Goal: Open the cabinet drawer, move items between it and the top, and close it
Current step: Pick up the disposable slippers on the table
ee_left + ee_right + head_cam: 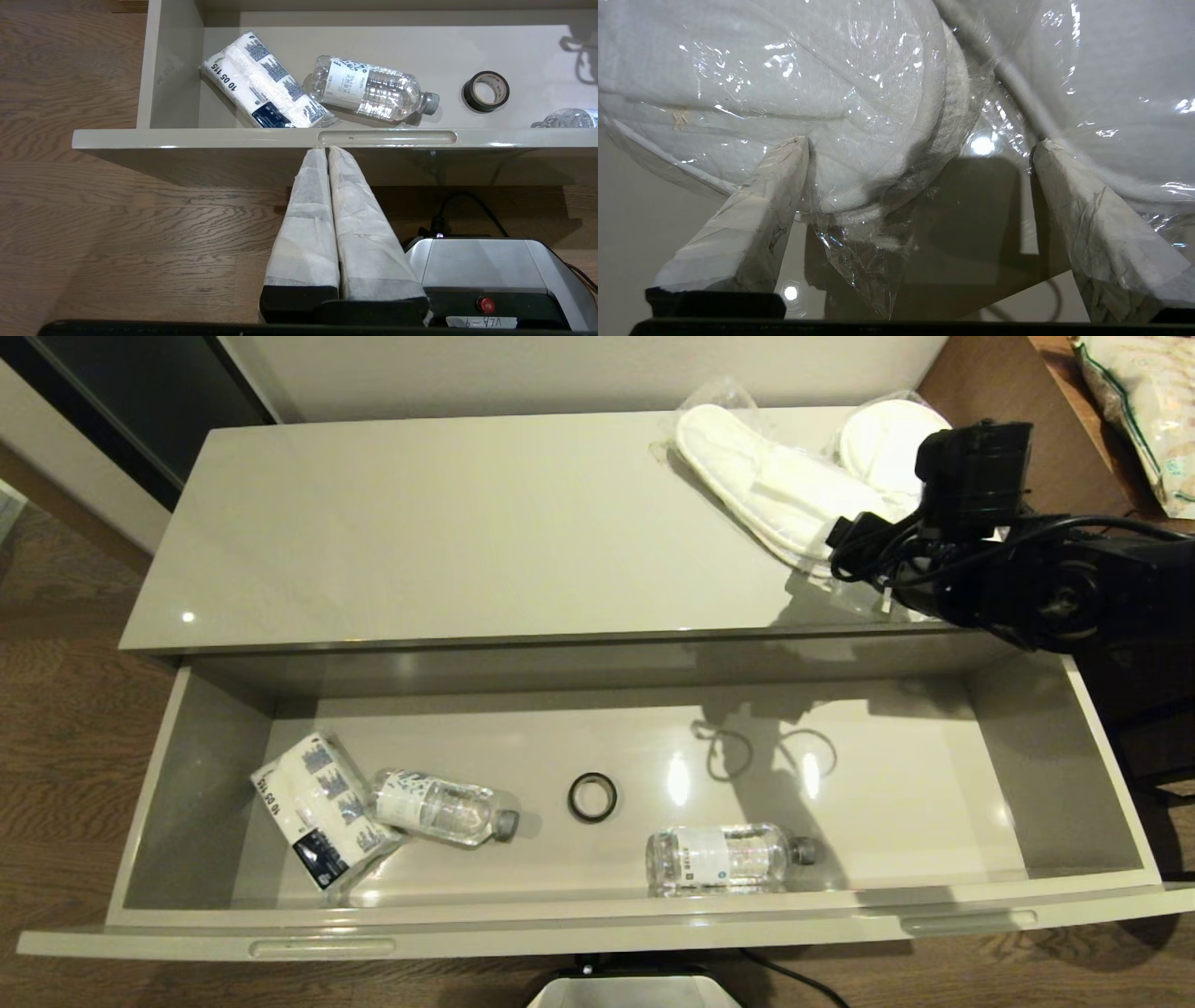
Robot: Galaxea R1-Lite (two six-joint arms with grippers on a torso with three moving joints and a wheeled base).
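My right gripper grabs the nearer slipper by that loose bag end (866,241) next, because the clear bag (878,280) hangs slack past the slipper's end.
The cabinet drawer (597,933) is pulled wide open below the cream top (448,523). Two white slippers in clear bags lie at the top's far right, one long (747,476) and one partly behind my right arm (882,443). My right gripper (920,142) is open just above them. One finger (756,210) touches the bag of the nearer slipper (784,70), the other finger (1087,224) lies against the second slipper (1111,70). My left gripper (325,148) is shut and empty, low in front of the drawer's front panel (187,138), beside a recessed slot (387,137).
Inside the drawer lie a blue-printed tissue pack (317,807), two clear water bottles (439,807) (724,859) and a black tape roll (593,797). A brown desk (990,383) with a bag (1144,401) adjoins the top on the right. My base (486,270) stands before the drawer.
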